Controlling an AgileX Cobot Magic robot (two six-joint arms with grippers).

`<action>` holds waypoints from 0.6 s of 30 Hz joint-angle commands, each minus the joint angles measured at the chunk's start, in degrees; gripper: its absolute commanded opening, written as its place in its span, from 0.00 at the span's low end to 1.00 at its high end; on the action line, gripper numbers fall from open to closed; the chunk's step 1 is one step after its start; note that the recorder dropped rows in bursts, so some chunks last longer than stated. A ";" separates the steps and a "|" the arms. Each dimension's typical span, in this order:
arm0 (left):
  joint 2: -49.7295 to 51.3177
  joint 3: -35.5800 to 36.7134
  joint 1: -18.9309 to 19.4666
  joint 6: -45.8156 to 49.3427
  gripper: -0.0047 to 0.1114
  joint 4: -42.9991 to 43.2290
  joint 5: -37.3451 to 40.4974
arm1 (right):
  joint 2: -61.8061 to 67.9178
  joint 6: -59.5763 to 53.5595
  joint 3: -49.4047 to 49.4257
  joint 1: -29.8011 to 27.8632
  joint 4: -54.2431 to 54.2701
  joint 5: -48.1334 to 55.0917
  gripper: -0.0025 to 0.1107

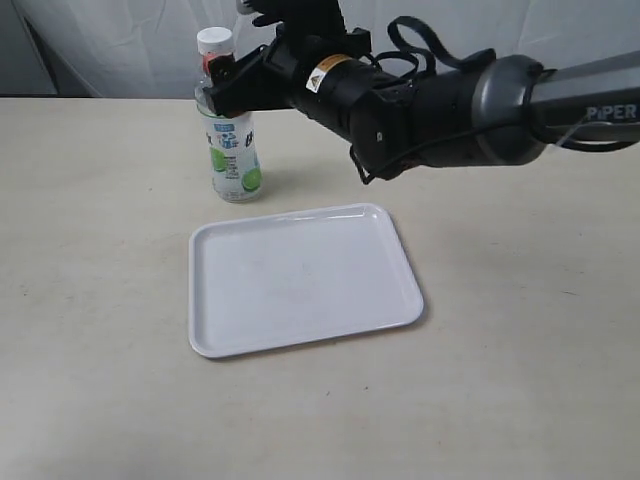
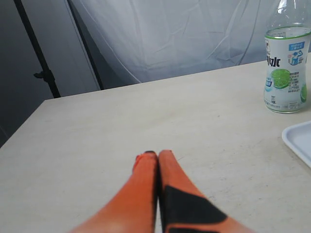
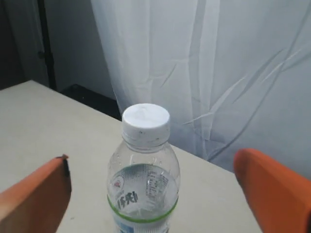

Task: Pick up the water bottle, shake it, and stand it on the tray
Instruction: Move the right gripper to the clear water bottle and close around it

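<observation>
The water bottle needs to be shaken and stood on the tray (image 1: 300, 280). My right gripper will grab it next by its clear shoulder (image 1: 206, 98) to do that.
The water bottle (image 1: 232, 150) stands upright on the table just behind the tray (image 1: 300, 280), with its white cap on and its lime label facing forward. My right gripper (image 1: 215, 85) reaches across from the right and is open at the bottle's neck and shoulder. In the right wrist view the bottle (image 3: 143, 184) stands between the two orange fingers (image 3: 34, 194), with a gap on each side. My left gripper (image 2: 158, 154) is shut and empty, low over bare table. From there the bottle (image 2: 286, 73) and a corner of the tray (image 2: 299, 141) show farther off.
A white curtain (image 1: 120, 45) hangs behind the table's far edge. A dark stand pole (image 2: 41, 58) rises beyond the table's corner. The right arm's black body (image 1: 430, 105) stretches over the table behind the tray.
</observation>
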 commanded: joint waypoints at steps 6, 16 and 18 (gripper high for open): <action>-0.26 0.21 -0.03 -0.19 0.04 -0.22 -0.25 | 4.33 9.99 -0.33 0.33 -8.22 -11.71 0.81; -0.26 0.21 -0.03 -0.19 0.04 -0.22 -0.25 | 9.43 11.43 -6.73 0.33 -10.53 -12.31 0.81; -0.26 0.21 -0.03 -0.19 0.04 -0.22 -0.25 | 10.40 11.43 -8.28 0.33 -10.59 -12.02 0.81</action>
